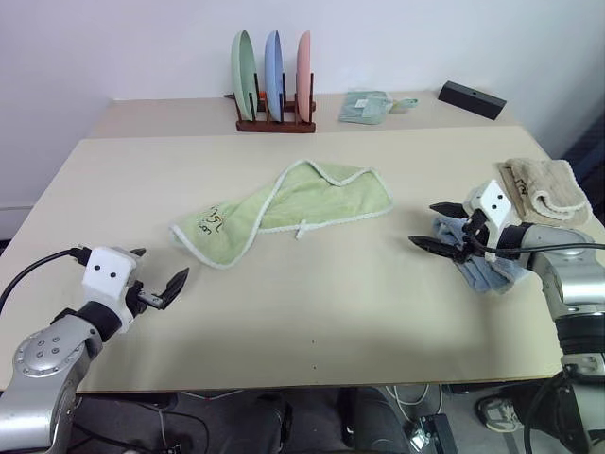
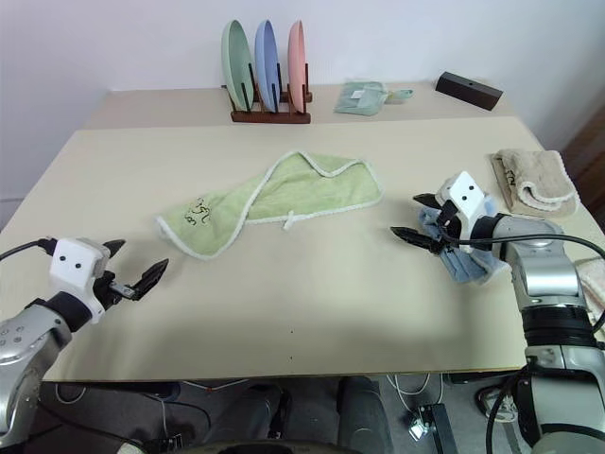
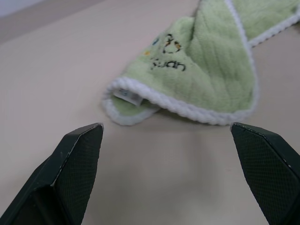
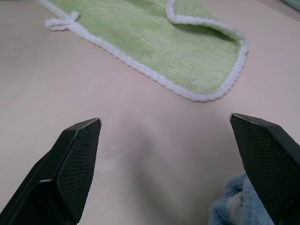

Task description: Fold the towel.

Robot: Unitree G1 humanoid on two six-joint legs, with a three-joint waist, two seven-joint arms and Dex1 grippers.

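Observation:
My left gripper should pinch the towel by its folded embroidered corner (image 1: pixel 180 231) next. The towel's hem curls up over the tag there, and the rest of the towel lies slack.
The light green towel (image 1: pixel 284 208) lies crumpled and partly doubled over in the middle of the table, its white edging showing and its dark embroidered corner (image 3: pixel 168 58) pointing toward the left arm. My left gripper (image 1: pixel 159 270) hovers open near the table's front left, a short way short of that corner, with nothing between its fingers. In the left wrist view the towel (image 3: pixel 206 70) sits beyond the spread fingers. My right gripper (image 1: pixel 425 224) stands open to the right of the towel (image 4: pixel 178 47), aimed at its right end and holding nothing.
A crumpled light blue towel (image 1: pixel 487 265) lies right beneath the right wrist. A folded beige towel (image 1: pixel 546 187) sits at the right edge. At the back stand a wooden rack with three plates (image 1: pixel 274 76), a small green cloth (image 1: pixel 364 106) and a black box (image 1: pixel 471 98).

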